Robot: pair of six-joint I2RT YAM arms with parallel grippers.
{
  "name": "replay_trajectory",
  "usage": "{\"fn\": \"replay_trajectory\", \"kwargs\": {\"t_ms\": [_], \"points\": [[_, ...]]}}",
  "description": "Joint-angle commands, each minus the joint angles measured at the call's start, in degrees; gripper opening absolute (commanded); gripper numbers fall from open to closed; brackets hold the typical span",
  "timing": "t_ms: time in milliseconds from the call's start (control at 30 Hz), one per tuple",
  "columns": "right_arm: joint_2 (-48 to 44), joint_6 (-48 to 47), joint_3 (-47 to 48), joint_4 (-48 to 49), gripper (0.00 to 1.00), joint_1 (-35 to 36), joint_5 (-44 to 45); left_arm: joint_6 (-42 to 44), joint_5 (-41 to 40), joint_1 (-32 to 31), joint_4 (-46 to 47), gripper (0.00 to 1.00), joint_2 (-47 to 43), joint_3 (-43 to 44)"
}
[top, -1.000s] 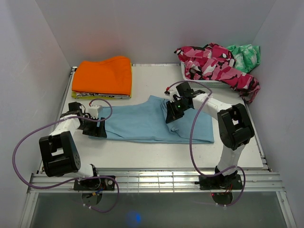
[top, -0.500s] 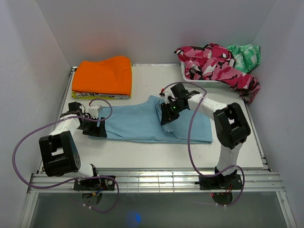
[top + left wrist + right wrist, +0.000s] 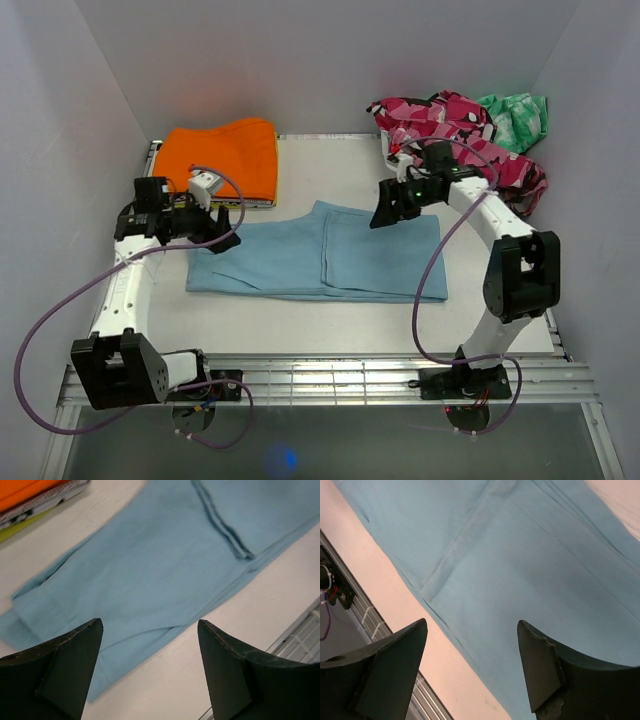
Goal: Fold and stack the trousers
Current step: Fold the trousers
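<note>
My right gripper will next lift the trousers (image 3: pixel 320 262) by the outer edge of the doubled half, so it can fold that half over toward the other end of the trousers.
The light blue trousers (image 3: pixel 320 262) lie flat on the white table (image 3: pixel 300 325), folded once so the right half is doubled over with its edge near the middle. My left gripper (image 3: pixel 222 230) hovers open above their left end, with nothing between its fingers. The left wrist view shows the trousers (image 3: pixel 165 565) beneath the open left gripper (image 3: pixel 150 624). My right gripper (image 3: pixel 385 210) hangs open over the far right part of the trousers. In the right wrist view the blue cloth (image 3: pixel 530 570) lies flat under the open right gripper (image 3: pixel 472 624).
A folded orange stack (image 3: pixel 218 160) sits at the far left on the table. Pink camouflage clothes (image 3: pixel 450 120) and a green garment (image 3: pixel 515 115) pile up in a basket at the far right. A metal rail (image 3: pixel 320 380) runs along the near edge.
The right gripper opened, let go of the folded-over trouser part and drew back up to the far right. The left arm lifted away from the trousers' left end.
</note>
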Motion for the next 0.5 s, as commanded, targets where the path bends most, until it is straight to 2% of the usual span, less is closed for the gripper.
{"fn": "replay_trajectory", "kwargs": {"t_ms": [0, 67, 100, 167, 200, 300, 467], "points": [[-4.0, -12.3, -2.8, -12.9, 0.77, -9.7, -4.0, -7.9, 7.2, -12.5, 5.7, 0.86, 2.3, 1.7], [-4.0, -17.9, -4.8, -16.8, 0.74, -12.8, -4.4, -14.3, 6.4, -17.5, 13.2, 0.85, 3.7, 1.7], [-3.8, -19.7, -5.4, -20.5, 0.71, -14.9, -4.3, -16.7, 5.5, -22.1, 16.0, 0.83, 5.9, 1.8], [-2.9, -23.9, -6.9, -23.0, 0.68, -17.0, -3.2, -21.4, 5.3, -26.3, 21.6, 0.81, 9.3, 3.1], [-2.6, -24.9, -8.8, -24.3, 0.65, -17.8, -1.2, -22.6, 5.2, -30.4, 23.0, 0.79, 11.4, 3.8], [-1.2, -26.6, -12.9, -23.8, 0.61, -18.8, 3.4, -25.2, 5.6, -37.1, 26.1, 0.76, 20.0, 6.9], [0.7, -26.8, -16.5, -20.4, 0.57, -20.0, 10.6, -27.9, 4.4, -41.1, 27.3, 0.73, 35.1, 10.5]]}}
